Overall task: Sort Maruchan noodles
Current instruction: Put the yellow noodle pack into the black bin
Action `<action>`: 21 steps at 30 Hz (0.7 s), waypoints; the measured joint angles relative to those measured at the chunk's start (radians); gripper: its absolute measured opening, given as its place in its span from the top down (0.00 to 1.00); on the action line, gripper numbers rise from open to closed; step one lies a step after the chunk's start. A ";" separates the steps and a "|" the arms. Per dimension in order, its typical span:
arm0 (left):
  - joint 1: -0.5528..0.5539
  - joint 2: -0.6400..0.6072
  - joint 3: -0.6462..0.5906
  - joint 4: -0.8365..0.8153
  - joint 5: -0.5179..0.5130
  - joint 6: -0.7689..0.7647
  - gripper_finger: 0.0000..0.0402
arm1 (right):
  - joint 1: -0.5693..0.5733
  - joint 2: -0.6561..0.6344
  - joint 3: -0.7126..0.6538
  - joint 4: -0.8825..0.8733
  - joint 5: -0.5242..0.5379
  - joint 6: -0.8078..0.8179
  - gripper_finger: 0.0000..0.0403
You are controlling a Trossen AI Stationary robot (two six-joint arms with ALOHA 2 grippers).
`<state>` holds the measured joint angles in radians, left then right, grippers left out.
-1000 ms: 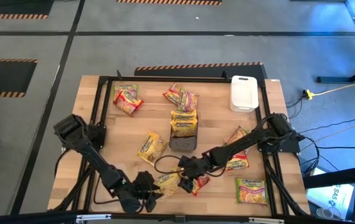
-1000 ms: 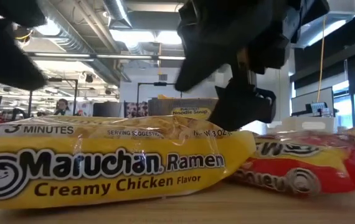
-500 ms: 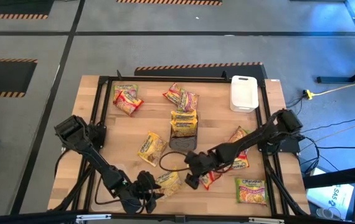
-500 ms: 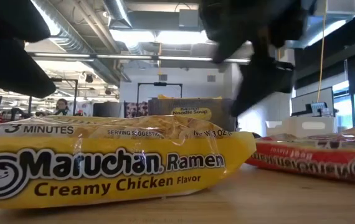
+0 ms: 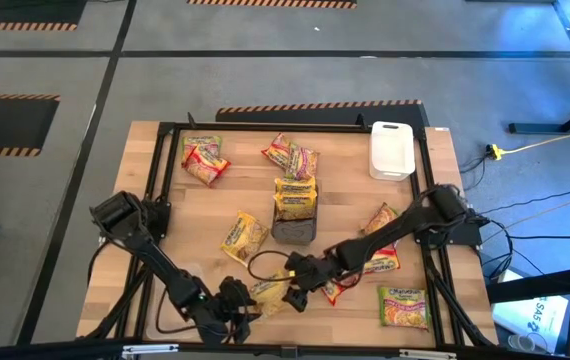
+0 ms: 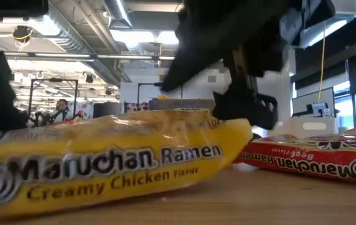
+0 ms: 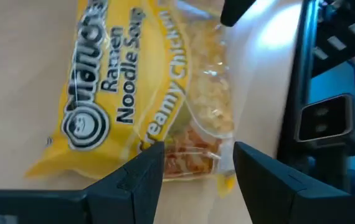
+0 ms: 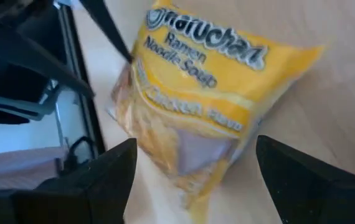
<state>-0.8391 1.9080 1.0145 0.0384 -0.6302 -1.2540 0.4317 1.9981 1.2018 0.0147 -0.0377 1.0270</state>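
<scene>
The right gripper grabs the yellow packet by its end below the flavor name (image 5: 279, 290) next, to sort the packet into the dark tray (image 5: 295, 231).
A yellow Maruchan Creamy Chicken packet (image 5: 270, 292) lies near the table's near edge, with one end raised off the wood in the low view (image 6: 115, 169). My left gripper (image 5: 235, 298) is at its left end and part open; the left wrist view (image 7: 199, 171) shows this. My right gripper (image 5: 300, 290) is open at the packet's right end, its two fingers wide apart in the right wrist view (image 8: 196, 180), with the packet (image 8: 196, 93) beyond them. I cannot tell whether it touches. A red beef packet (image 5: 340, 288) lies flat just to the right (image 6: 315, 159). My left gripper has the yellow packet's end (image 7: 190, 155) between its two fingers (image 7: 137, 180), coming slanting down from the table's left. The packet's printed face is up. Its left end is by the fingers and its right end (image 6: 228, 128) is tilted up.
A dark tray (image 5: 293, 228) at the table's middle holds yellow packets (image 5: 295, 195). A white tray (image 5: 390, 150) stands at the far right. Other packets lie at the far left (image 5: 205, 158), far middle (image 5: 290, 155), middle (image 5: 245, 235) and near right (image 5: 405, 305). A black frame rail (image 5: 155, 200) rings the table.
My right gripper went a little way right, moving the red packet, left it lying flat there, and has come back left to the yellow packet. My left gripper has come down at the yellow packet's left end. The packet has tipped, its right end now higher.
</scene>
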 joint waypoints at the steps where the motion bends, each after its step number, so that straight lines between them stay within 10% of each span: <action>1: 0.000 0.008 0.000 0.006 0.009 -0.005 0.53 | 0.000 0.007 -0.001 -0.004 0.000 0.002 0.24; 21: 0.010 0.051 0.001 0.020 0.026 -0.019 0.53 | 0.000 0.074 -0.001 0.250 0.029 0.007 0.24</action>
<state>-0.8295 1.9591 1.0157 0.0582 -0.6043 -1.2728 0.4320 2.0717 1.2003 0.2644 -0.0090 1.0340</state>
